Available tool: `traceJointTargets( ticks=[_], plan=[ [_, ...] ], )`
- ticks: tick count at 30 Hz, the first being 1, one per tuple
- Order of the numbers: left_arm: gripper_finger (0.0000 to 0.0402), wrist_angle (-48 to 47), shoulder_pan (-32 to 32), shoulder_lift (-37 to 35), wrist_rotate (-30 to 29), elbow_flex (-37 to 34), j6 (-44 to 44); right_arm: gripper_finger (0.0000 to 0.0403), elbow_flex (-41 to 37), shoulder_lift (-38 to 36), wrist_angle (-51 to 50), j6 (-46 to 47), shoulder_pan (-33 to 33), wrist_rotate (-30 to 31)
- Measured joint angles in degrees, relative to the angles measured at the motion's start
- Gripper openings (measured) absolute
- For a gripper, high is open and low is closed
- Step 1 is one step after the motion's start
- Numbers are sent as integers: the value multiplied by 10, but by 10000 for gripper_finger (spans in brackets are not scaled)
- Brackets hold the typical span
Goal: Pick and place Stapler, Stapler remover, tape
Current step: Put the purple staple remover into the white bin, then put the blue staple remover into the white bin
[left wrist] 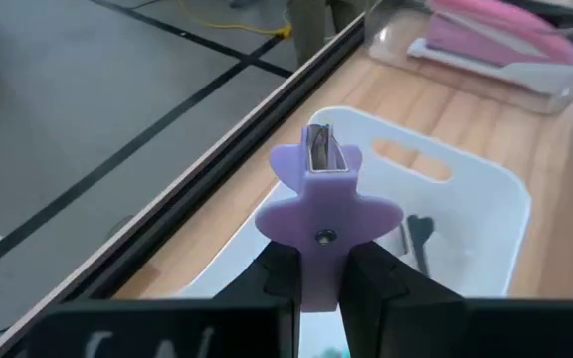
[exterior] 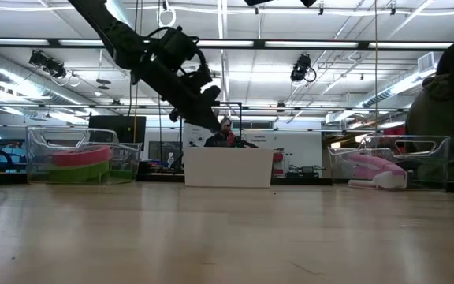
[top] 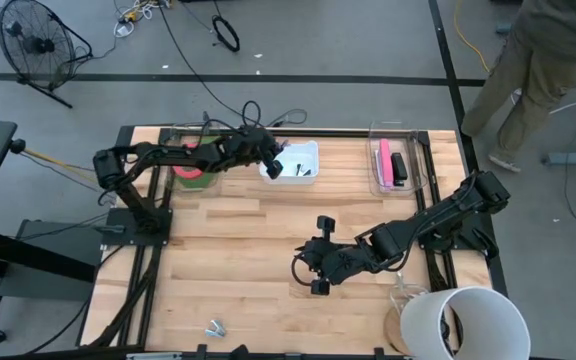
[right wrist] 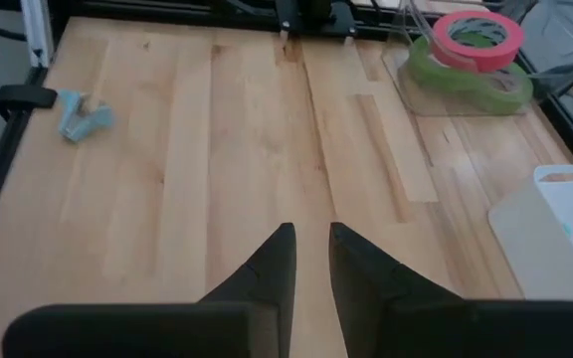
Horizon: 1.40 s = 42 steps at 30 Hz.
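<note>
The purple staple remover (left wrist: 321, 204) is over the inside of the white tray and would fall into the tray, so the left gripper should open.
My left gripper (top: 274, 162) is shut on a purple staple remover (left wrist: 321, 204) above the far-left part of a white tray (top: 296, 160) at the table's far middle; it also shows in the low view (exterior: 208, 118). A small black item (left wrist: 418, 237) lies in the tray. The tape rolls, a red-pink one (right wrist: 477, 32) stacked on green ones (right wrist: 471, 82), lie in a clear bin (top: 193, 165) at the far left. A pink stapler (top: 384, 160) and a black one (top: 399, 167) lie in a clear bin at the far right. My right gripper (right wrist: 311, 239) hovers empty over the middle, fingers nearly together. My left gripper pinches the staple remover's rounded back end (left wrist: 316, 273) between its two fingers (left wrist: 279, 273). The metal-toothed end (left wrist: 318, 149) points away from the gripper. The fingers come from the table's left, slanting down. The remover is lifted clear above the tray.
A light blue staple remover (right wrist: 83, 114) lies near the table's front edge (top: 215, 327). A white cylinder (top: 468, 320) stands at the front right corner. A person (top: 538, 60) stands beyond the far right corner. Bare wood lies between the arms.
</note>
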Motion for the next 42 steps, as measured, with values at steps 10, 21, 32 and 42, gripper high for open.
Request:
traceJointTargets(
  ticks=[10, 21, 32, 42],
  plan=[
    [101, 22, 3, 3, 13, 10, -44, 64, 0, 0, -4, -12, -22, 0],
    [107, 20, -3, 3, 16, 10, -61, 64, 0, 0, -14, -1, -22, -2],
    [108, -23, -13, -4, 70, 10, -74, 64, 0, 0, -23, -1, -22, -2],
    [107, -409, -159, -110, 204, 10, -82, 64, 0, 0, -42, 7, -22, -1]
  ],
)
